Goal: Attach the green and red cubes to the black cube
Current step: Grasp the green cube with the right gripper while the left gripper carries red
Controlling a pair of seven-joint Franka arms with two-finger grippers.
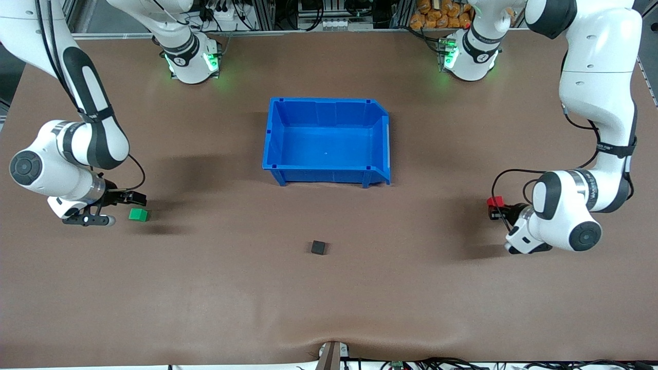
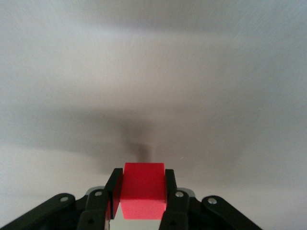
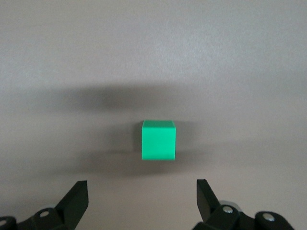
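Next, my right gripper grabs it by its opposite sides to attach the green cube [image 1: 138, 215] to the black cube [image 1: 318, 247].
The green cube [image 1: 138, 215] lies on the table toward the right arm's end. My right gripper [image 1: 128, 209] is open and low beside it. In the right wrist view the green cube [image 3: 159, 140] sits just ahead of the open gripper [image 3: 141, 191], not between the fingers. My left gripper [image 1: 496, 209] is shut on the red cube [image 1: 494, 201], low over the table at the left arm's end. The left wrist view shows the red cube [image 2: 142, 189] clamped in the gripper [image 2: 142, 173]. The black cube [image 1: 318, 247] lies alone mid-table, nearer the front camera than the bin.
An empty blue bin [image 1: 272, 134] stands at the table's middle, farther from the front camera than the black cube. Brown table surface lies open between the black cube and each gripper.
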